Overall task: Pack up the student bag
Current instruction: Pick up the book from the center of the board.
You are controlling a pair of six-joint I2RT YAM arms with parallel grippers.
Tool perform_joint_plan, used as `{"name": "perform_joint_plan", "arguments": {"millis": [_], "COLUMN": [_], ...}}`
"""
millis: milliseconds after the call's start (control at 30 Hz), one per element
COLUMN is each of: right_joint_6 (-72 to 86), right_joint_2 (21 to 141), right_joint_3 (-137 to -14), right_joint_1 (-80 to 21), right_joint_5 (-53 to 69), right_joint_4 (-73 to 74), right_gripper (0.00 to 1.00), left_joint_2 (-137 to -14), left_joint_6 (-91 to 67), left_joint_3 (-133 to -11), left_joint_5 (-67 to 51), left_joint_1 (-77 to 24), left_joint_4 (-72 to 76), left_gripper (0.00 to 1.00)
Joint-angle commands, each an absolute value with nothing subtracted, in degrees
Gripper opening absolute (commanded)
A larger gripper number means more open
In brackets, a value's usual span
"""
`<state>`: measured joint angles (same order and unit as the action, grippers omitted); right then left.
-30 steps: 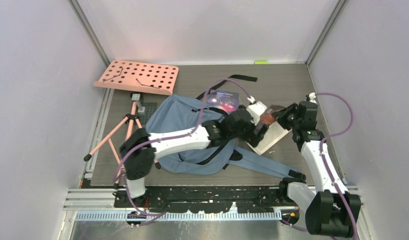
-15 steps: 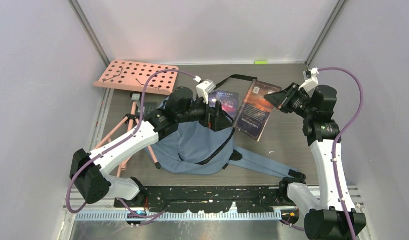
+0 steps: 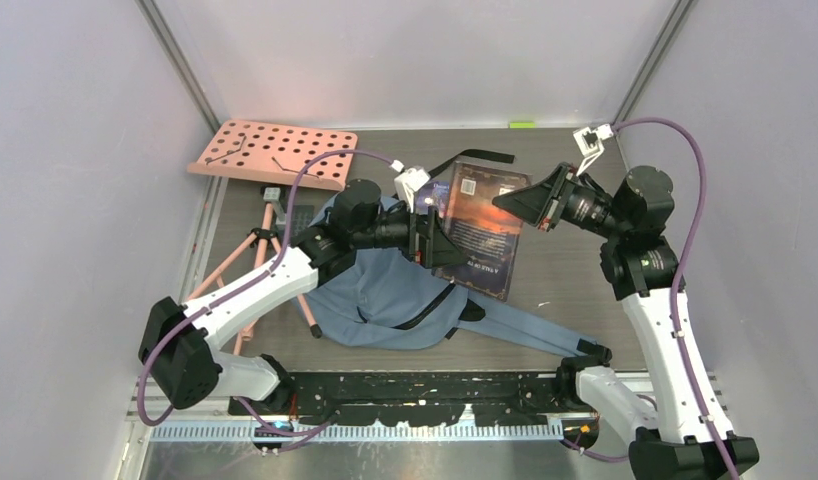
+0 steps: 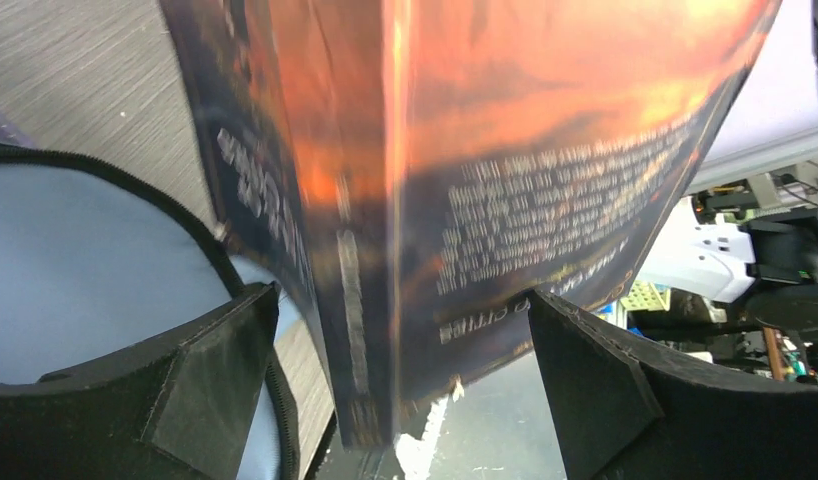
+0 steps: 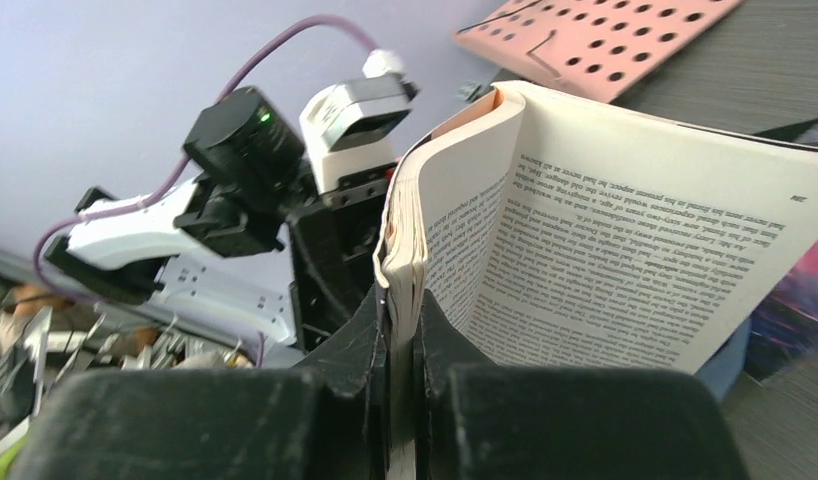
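Observation:
The book's dark spine reaches down between my left gripper's open fingers, so closing now would catch the spine. It is time to close on it.
The student bag (image 3: 385,285) is a blue-grey backpack lying flat at the table's middle; its blue-grey outside and black zipper show in the left wrist view (image 4: 75,270). My right gripper (image 3: 515,203) is shut on a paperback book (image 3: 485,235) with a dark orange cover. It holds the book in the air, tilted, above the bag's far right edge. In the right wrist view my gripper (image 5: 403,330) pinches a block of pages and the book (image 5: 625,240) hangs open. My left gripper (image 3: 432,240) is open at the bag's mouth. The book's lower edge (image 4: 385,300) hangs between its fingers (image 4: 215,370).
A second book with a purple cover (image 3: 440,190) lies on the table behind the bag. A pink perforated stand plate (image 3: 275,152) and its tripod legs (image 3: 250,250) are at the far left. A black strap (image 3: 475,157) lies at the back, and blue shoulder straps (image 3: 525,325) trail right.
My right gripper has lifted the book off the table and carried it left over the bag's edge. My left arm swung from the bag's right side to its mouth, facing the book.

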<state>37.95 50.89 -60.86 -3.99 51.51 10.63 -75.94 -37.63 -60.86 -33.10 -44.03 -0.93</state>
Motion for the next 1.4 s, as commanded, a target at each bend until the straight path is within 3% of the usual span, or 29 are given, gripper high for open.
{"name": "perform_joint_plan", "arguments": {"millis": [0,33,100,300,433,467,533,567,600,667,733,933,1367], "right_joint_6": [39.02,38.74,38.08,34.25,30.02,29.7,30.18,30.38,31.17,32.93,35.04,42.26,48.26], "right_joint_2": [50.42,50.79,51.33,52.02,52.34,52.66,53.22,53.42,53.85,54.33,54.65,56.05,61.49], "right_joint_3": [-65.87,-66.03,-66.49,-65.54,-64.6,-64.25,-62.93,-61.74,-61.15,-59.17,-57.31,-52.77,-53.88], "right_joint_1": [-7.72,-8.7,-9.59,-9.93,-9.93,-9.93,-9.93,-9.93,-9.93,-9.95,-9.93,-10.35,-19.51], "right_joint_5": [53.64,53.58,53.36,50.68,40.71,36.39,31.0,30.27,29.83,30.74,33.14,46.04,52.45], "right_joint_4": [1.66,1.65,1.94,6.11,14.06,16.04,18.07,18.22,17.94,16.59,14.47,5.28,-8.27], "right_gripper": [0.01,0.01,0.01,0.01,0.01,0.03,0.32,0.4,0.54,0.71,0.8,0.93,0.98], "left_joint_2": [-76.74,-76.95,-77.21,-76.04,-73.39,-72.25,-69.96,-68.73,-67.6,-65.19,-62.71,-56.49,-53.13], "left_joint_6": [-41.32,-42.68,-45.65,-48.86,-48.09,-47.43,-45.37,-44.46,-43.61,-42.22,-40.9,-37.25,-36.25], "left_joint_3": [-60.04,-59.34,-57.72,-54.51,-52.77,-52.21,-51.27,-50.86,-50.48,-49.89,-49.9,-52.6,-58.48], "left_joint_5": [-37.27,-38.25,-40.15,-41.24,-40.66,-40.04,-38.49,-37.81,-37.35,-36.39,-35.3,-31.6,-37.79], "left_joint_1": [-43.59,-43.59,-43.53,-43.2,-42.79,-42.66,-42.27,-42.08,-41.94,-41.84,-41.75,-41.73,-41.69], "left_joint_4": [7.3,9.45,14.77,20.03,19.91,19.56,17.86,16.99,16.67,16.08,14.88,9.39,10.21], "left_gripper": [1.0,0.99,0.86,0.27,0.01,0.0,0.0,0.0,0.0,0.0,0.0,0.0,0.0]}}
